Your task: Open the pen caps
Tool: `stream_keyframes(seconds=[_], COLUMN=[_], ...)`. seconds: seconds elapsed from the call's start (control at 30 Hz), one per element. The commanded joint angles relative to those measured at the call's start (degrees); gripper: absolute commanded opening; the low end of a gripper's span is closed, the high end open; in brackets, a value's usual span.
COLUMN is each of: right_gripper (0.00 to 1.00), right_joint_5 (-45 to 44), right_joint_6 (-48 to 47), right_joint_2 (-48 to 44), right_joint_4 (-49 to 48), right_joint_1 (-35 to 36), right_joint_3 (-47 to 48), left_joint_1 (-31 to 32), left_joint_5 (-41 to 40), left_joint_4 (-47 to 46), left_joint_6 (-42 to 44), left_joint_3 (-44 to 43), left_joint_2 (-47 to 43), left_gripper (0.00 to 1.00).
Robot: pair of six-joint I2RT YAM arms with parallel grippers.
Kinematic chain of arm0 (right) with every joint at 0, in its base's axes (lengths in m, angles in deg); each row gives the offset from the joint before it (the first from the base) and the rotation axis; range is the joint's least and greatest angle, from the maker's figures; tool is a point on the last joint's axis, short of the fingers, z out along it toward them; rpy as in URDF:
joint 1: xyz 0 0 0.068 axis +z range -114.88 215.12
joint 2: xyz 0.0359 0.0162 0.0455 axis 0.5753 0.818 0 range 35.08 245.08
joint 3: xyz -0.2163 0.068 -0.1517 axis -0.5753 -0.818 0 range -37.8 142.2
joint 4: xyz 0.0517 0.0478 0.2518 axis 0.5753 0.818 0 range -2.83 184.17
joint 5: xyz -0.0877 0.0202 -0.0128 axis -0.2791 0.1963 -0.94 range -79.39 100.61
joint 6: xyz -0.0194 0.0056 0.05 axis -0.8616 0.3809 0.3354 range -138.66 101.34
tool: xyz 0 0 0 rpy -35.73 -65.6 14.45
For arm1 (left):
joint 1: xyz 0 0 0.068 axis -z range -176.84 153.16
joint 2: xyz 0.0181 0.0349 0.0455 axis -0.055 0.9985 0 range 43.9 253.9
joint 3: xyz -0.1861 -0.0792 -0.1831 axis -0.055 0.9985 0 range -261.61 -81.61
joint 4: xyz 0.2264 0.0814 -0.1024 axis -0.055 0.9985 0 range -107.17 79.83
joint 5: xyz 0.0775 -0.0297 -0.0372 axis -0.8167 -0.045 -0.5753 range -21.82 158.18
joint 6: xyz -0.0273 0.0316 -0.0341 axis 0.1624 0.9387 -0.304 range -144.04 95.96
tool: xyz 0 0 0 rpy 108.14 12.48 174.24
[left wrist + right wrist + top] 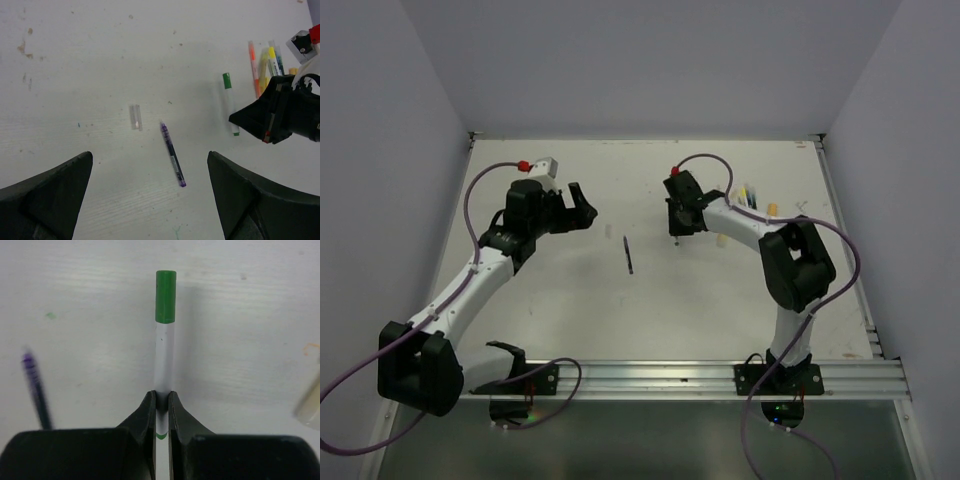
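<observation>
My left gripper will next grab the marker by its green cap point(165, 296) to open it, and it leaves the marker's white body to my right gripper.
My right gripper point(161, 396) is shut on the white barrel of a marker point(164, 357), whose green cap point(165, 296) is on and points away from the fingers. In the left wrist view the marker point(230, 105) lies low over the table, with the right gripper point(270, 120) at its near end. My left gripper point(150, 167) is open and empty, above a dark purple pen point(172, 155) and a small clear cap point(135, 117). From above, the left gripper point(582, 208) is left of that pen point(628, 255) and the right gripper point(677, 230) is right of it.
Several other pens, orange, yellow and blue point(265, 65), lie bunched at the back right point(750, 198). A pale cap point(721, 239) lies near the right arm and shows in the right wrist view point(310, 407). White walls border the table point(650, 320).
</observation>
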Motion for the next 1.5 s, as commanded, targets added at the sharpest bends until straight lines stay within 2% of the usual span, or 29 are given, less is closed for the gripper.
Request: stream_keyframes(seconds=[0.0,0.13,0.33,0.6,0.9,1.3,1.47], right_gripper=[0.0,0.0,0.0,0.0,0.0,0.0,0.0], right_joint_5=[3.22,5.16,7.44,9.29,10.44,12.89,13.16], right_joint_6=[-1.9,-3.03,-4.71,-6.38,-6.11,-6.11,-5.94], right_joint_2=[-7.79,-12.53,-15.53,-17.9,-19.22,-19.4,-19.4], right_joint_4=[-7.86,-13.31,-20.08,-23.87,-26.84,-28.26,-28.44], right_joint_1=[4.16,9.95,14.53,17.88,19.28,20.16,20.51], right_joint_3=[-1.68,-5.11,-7.4,-8.02,-9.6,-9.69,-9.69], left_joint_1=[0.36,0.89,1.68,2.29,2.38,2.65,3.0], left_joint_5=[5.71,8.87,12.04,10.72,9.58,9.32,9.58], left_joint_4=[-4.22,-6.14,-9.23,-13.27,-13.18,-14.59,-14.77], left_joint_6=[-2.82,-5.64,-10.3,-13.2,-14.61,-15.84,-15.93], left_joint_3=[-3.83,-4.62,-3.74,-3.13,-4.44,-4.62,-4.8], left_joint_2=[1.49,3.07,4.56,5.97,8.7,9.84,10.19], left_gripper=[1.0,1.0,0.99,0.89,0.79,0.55,0.38])
